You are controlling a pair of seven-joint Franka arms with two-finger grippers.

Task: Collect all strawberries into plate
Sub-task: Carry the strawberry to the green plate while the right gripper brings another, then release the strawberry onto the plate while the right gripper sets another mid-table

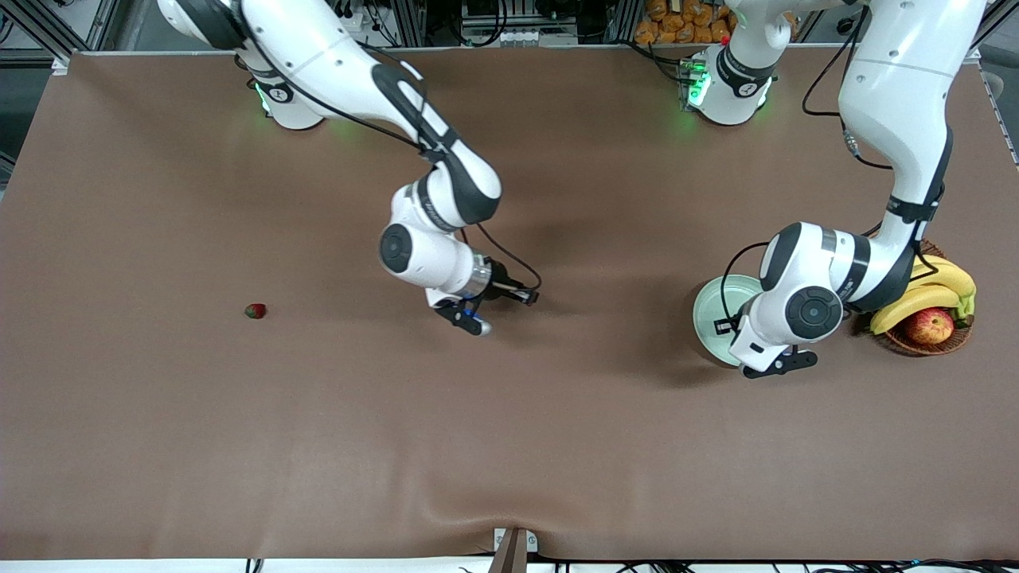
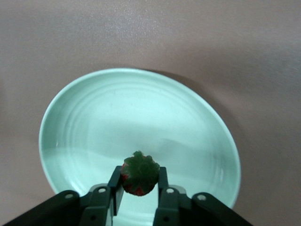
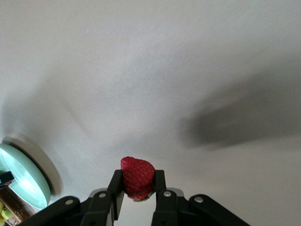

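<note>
The strawberry hangs above the table and would drop if I opened now, so my right gripper needs to first lower it about 4 cm to the middle of the table.
My left gripper [image 1: 731,326] hangs over the pale mint-green plate [image 1: 708,314], which lies toward the left arm's end of the table. In the left wrist view the left gripper [image 2: 139,178] is shut on a strawberry [image 2: 139,170], green cap up, just above the plate [image 2: 141,113]. My right gripper [image 1: 527,297] is over the middle of the table. In the right wrist view the right gripper [image 3: 138,181] is shut on a second strawberry [image 3: 137,176]. A third strawberry [image 1: 255,310] lies on the brown cloth toward the right arm's end.
A brown wicker basket [image 1: 927,344] with bananas [image 1: 927,290] and a red-yellow apple [image 1: 930,325] stands right beside the plate, at the left arm's end. The plate's rim [image 3: 23,181] shows at the edge of the right wrist view.
</note>
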